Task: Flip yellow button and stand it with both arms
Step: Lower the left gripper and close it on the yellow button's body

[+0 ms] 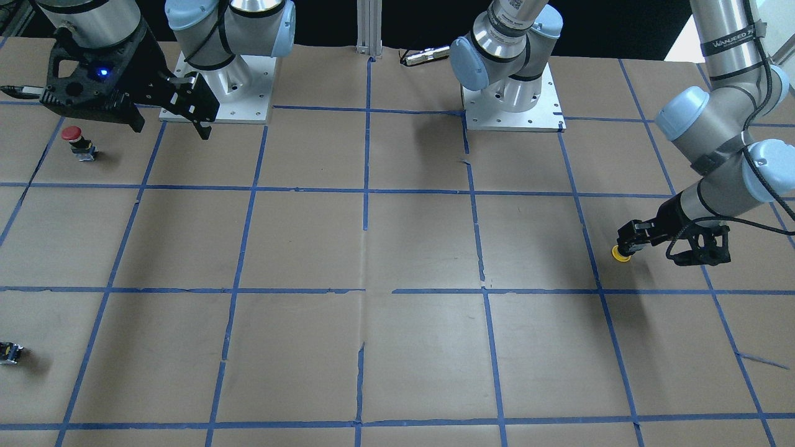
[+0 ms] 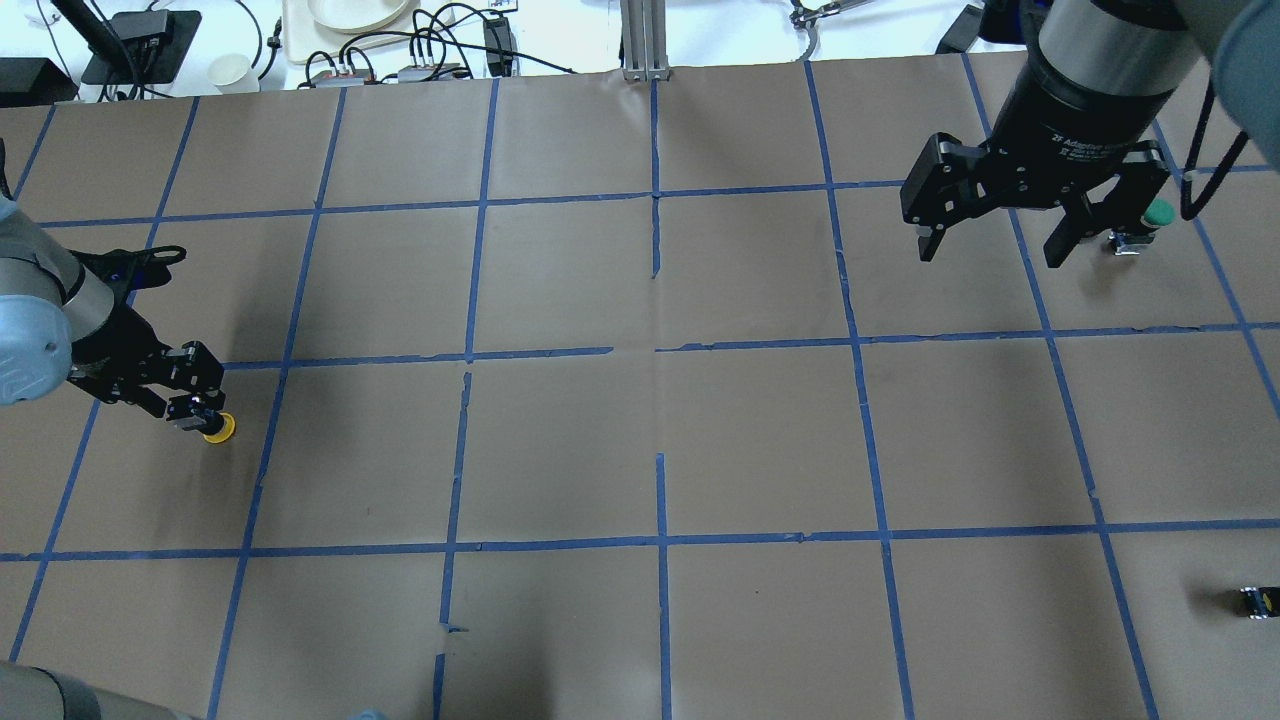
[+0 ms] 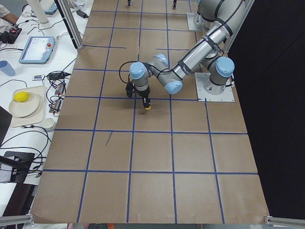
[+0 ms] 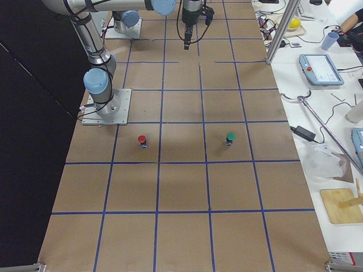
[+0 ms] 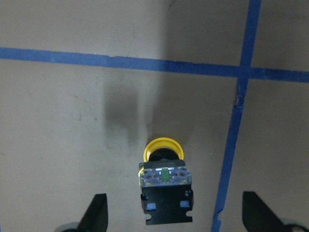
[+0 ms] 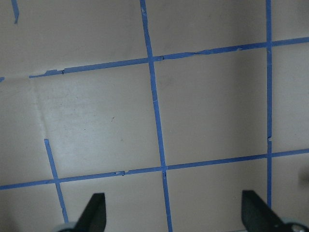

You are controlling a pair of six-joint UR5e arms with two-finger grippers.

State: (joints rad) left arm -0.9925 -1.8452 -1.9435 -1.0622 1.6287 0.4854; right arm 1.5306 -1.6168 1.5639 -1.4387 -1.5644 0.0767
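The yellow button (image 5: 163,144) needs to be flipped and stood up. My left gripper should grab its black-and-grey body (image 5: 166,195) next for that.
The yellow button (image 5: 164,152) rests on the brown table, its yellow cap pointing away from my left gripper and its black-and-grey body (image 5: 165,195) toward it. My left gripper (image 5: 174,215) is open, and the button's body sits between the spread fingers (image 5: 96,212) without touching them. In the overhead view the button (image 2: 218,429) is at the far left, just past the left gripper (image 2: 190,392). In the front-facing view the cap (image 1: 620,253) shows under the gripper (image 1: 627,241). My right gripper (image 2: 990,255) is open and empty, held above the table, and it also shows in the front-facing view (image 1: 171,130).
A red-capped button (image 1: 73,135) stands near the right gripper. A green-capped button (image 2: 1155,214) shows just behind it in the overhead view. The small black part (image 2: 1258,600) near the left edge of the front-facing view is the green-capped button's body. Blue tape lines grid the table.
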